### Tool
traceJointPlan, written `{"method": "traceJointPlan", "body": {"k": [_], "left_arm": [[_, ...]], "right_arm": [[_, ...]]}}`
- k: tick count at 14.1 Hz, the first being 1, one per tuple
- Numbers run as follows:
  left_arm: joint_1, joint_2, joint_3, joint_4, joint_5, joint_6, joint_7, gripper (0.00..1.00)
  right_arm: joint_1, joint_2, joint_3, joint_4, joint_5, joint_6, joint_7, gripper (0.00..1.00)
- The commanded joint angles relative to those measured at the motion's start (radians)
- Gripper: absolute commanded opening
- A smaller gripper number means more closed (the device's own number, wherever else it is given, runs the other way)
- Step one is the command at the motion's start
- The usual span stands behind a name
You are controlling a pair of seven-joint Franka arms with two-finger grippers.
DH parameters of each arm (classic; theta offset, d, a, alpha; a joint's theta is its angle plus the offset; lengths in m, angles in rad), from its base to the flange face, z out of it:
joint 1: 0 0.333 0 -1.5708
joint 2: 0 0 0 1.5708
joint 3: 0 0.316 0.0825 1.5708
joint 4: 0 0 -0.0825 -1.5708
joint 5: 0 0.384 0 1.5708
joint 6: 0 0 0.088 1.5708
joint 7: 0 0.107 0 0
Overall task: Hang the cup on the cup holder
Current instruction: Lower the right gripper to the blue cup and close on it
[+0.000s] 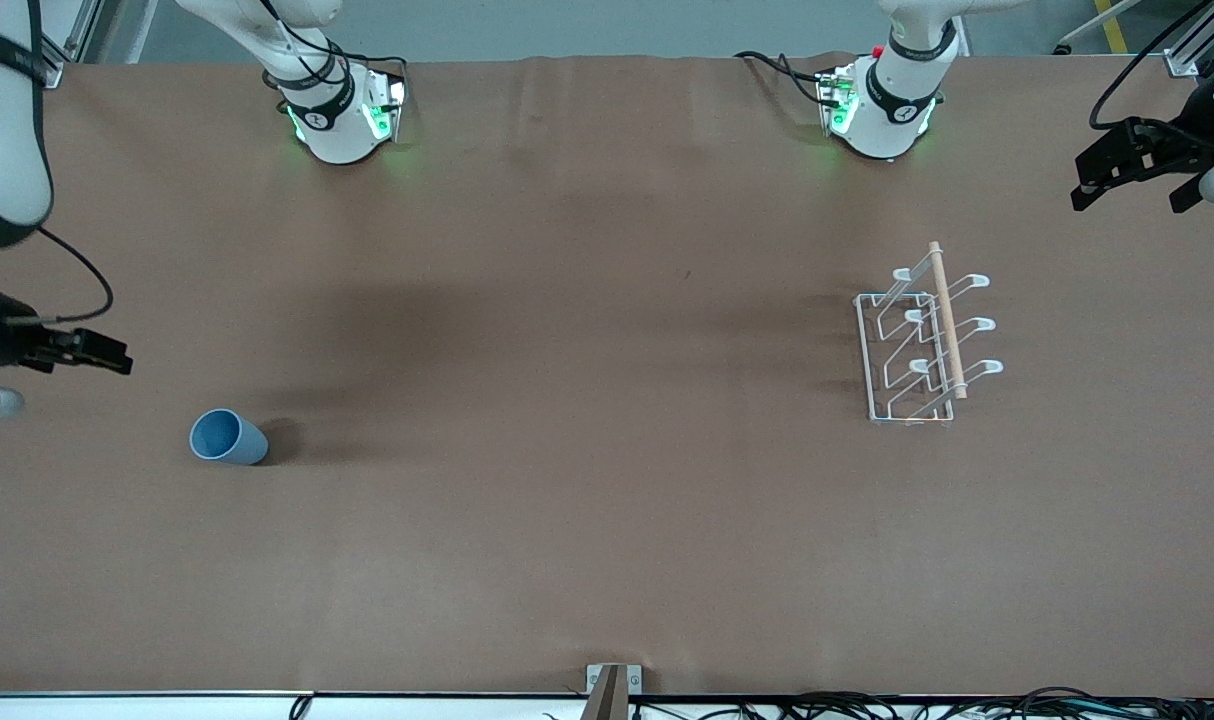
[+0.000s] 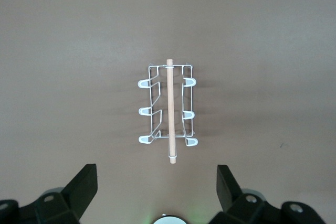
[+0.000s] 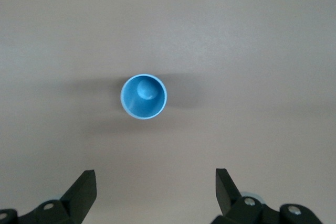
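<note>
The robot will next grab the light-blue cup by its rim with its right gripper, to hang it on the cup holder.
The light-blue cup stands upright, mouth up, on the brown table toward the right arm's end. In the right wrist view the cup is seen from above. My right gripper hangs high over that end of the table, open and empty. The white wire cup holder, with a wooden rod on top, stands toward the left arm's end and also shows in the left wrist view. My left gripper is high over that end, open and empty.
The two arm bases stand along the table's edge farthest from the front camera. A small metal bracket and cables lie at the nearest edge. Bare brown tabletop lies between cup and cup holder.
</note>
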Motion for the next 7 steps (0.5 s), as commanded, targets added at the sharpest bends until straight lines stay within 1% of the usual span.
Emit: {"method": "traceJointPlan", "body": {"k": [1, 3, 5, 7], "left_arm": [[0.003, 0.01, -0.002, 0.027, 0.006, -0.016, 0.017, 1.0], [0.003, 0.008, -0.002, 0.026, 0.004, -0.018, 0.022, 1.0], [0.005, 0.01, -0.002, 0.026, 0.004, -0.018, 0.031, 1.0], [0.005, 0.01, 0.0, 0.027, 0.003, -0.018, 0.033, 1.0]], "right_arm": [[-0.044, 0.08, 0.009, -0.001, 0.0, 0.069, -0.065, 1.0], [-0.068, 0.132, 0.009, -0.001, 0.0, 0.106, -0.095, 1.0], [-0.066, 0.167, 0.009, -0.018, 0.0, 0.117, -0.093, 0.99], [-0.056, 0.194, 0.01, -0.061, 0.003, 0.196, -0.086, 0.98]]}}
